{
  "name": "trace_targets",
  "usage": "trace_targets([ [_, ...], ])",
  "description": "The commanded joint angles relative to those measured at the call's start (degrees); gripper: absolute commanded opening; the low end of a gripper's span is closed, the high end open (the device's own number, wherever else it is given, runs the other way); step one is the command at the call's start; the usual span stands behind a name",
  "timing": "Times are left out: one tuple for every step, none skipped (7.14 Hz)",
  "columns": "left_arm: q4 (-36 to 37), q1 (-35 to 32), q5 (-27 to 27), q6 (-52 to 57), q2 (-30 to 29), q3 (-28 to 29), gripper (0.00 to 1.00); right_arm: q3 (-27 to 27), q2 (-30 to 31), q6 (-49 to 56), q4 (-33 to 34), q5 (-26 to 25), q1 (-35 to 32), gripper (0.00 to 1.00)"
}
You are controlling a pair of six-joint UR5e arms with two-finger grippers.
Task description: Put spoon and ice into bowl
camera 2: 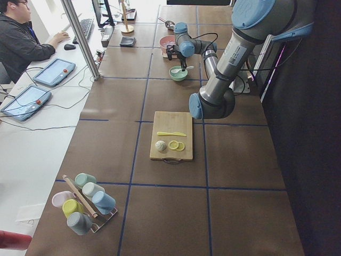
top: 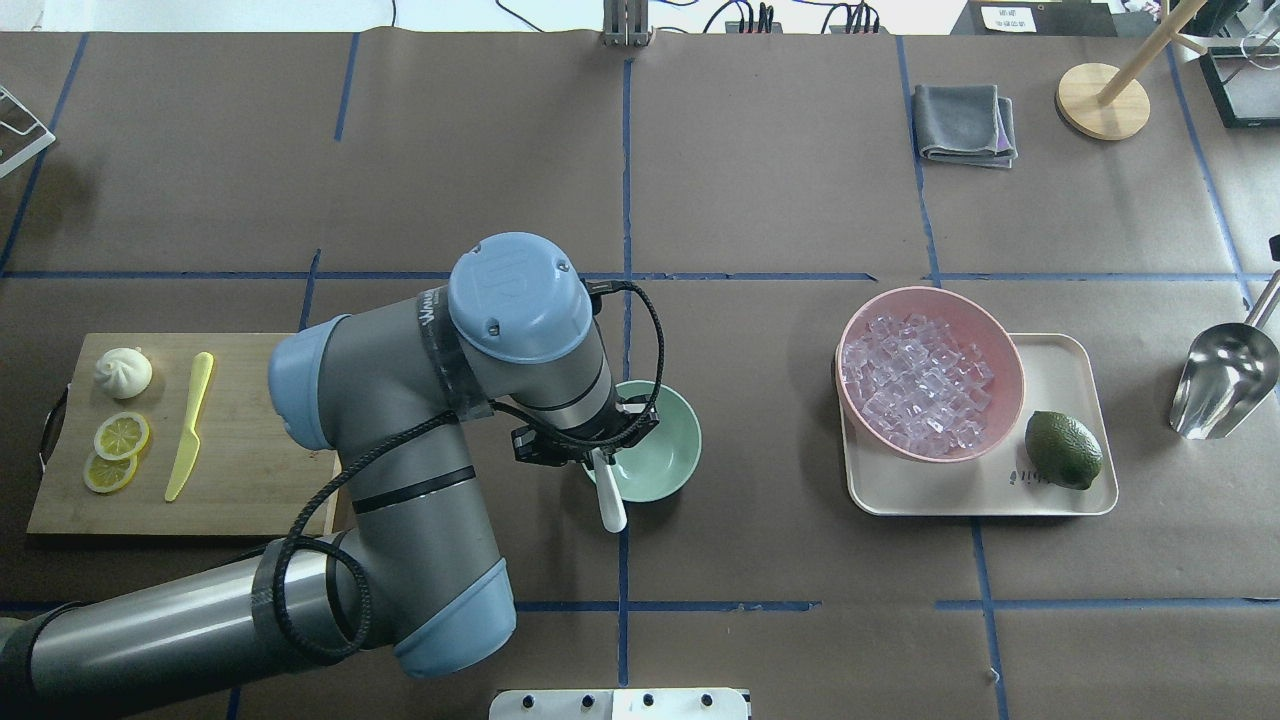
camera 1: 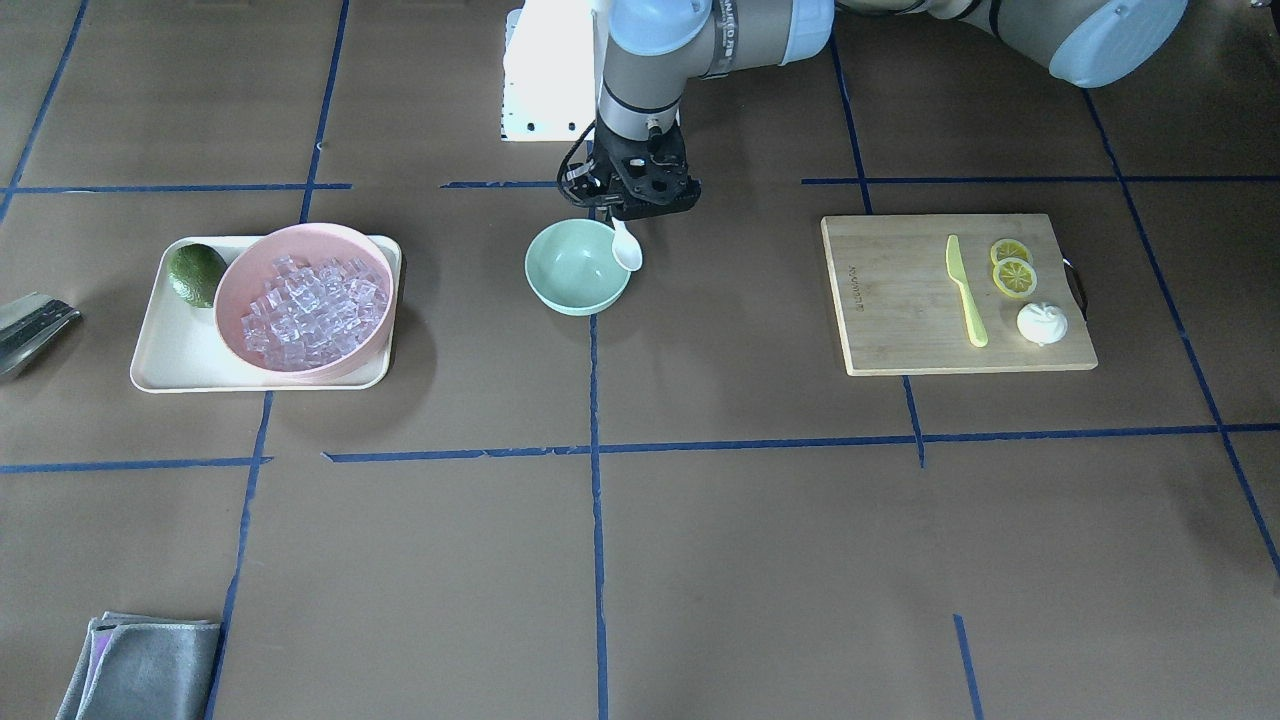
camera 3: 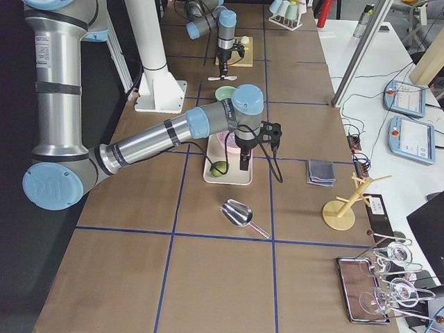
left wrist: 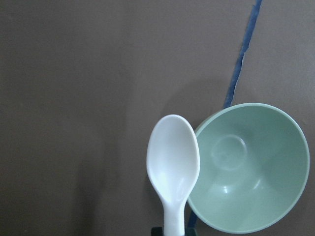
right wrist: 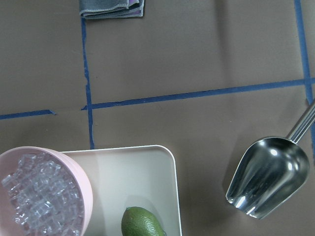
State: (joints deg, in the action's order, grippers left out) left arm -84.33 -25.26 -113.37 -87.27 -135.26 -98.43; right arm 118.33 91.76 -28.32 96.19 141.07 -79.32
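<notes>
The spoon's head (camera 1: 627, 248) is hanging outside the bowl's rim (camera 1: 625, 266), so my left gripper should keep hold of the white spoon and first move it a few cm across, toward the inside of the green bowl, and down, then let go.
My left gripper (camera 1: 628, 212) is shut on the handle of the white spoon (camera 1: 627, 247), which hangs down at the robot-side rim of the pale green bowl (camera 1: 577, 268). In the left wrist view the spoon (left wrist: 173, 162) overlaps the edge of the bowl (left wrist: 248, 167), whose inside holds nothing. The ice (top: 920, 385) is a heap of clear cubes in a pink bowl (top: 1000, 345). My right gripper (camera 3: 244, 165) hovers over the tray by the pink bowl; it shows only in the exterior right view, and it is wide open.
The pink bowl and a green avocado (top: 1063, 450) sit on a cream tray (top: 1060, 360). A metal scoop (top: 1222, 382) lies to its right. A cutting board (top: 250, 440) holds a yellow-green knife (top: 188, 425), lemon slices and a bun. A grey cloth (top: 965, 123) lies far back.
</notes>
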Motion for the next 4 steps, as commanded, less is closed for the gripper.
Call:
trace_targets([
  [-0.31, 0.48, 0.17, 0.34, -2.98, 3.50, 0.00, 1.47, -2.19, -3.67, 0.05, -0.01, 2.76, 1.00],
  [-1.27, 0.48, 0.17, 0.34, -4.38, 5.68, 0.00, 1.99, -3.07, -5.85, 0.05, -0.01, 3.73, 1.00],
  [-2.41, 0.48, 0.17, 0.34, -5.18, 7.62, 0.02, 2.60, -3.17, -6.92, 0.05, -0.10, 4.78, 1.00],
  [-4.07, 1.61, 0.17, 0.34, -4.84, 8.33, 0.08, 3.22, -3.25, -7.45, 0.05, -0.01, 5.31, 1.00],
])
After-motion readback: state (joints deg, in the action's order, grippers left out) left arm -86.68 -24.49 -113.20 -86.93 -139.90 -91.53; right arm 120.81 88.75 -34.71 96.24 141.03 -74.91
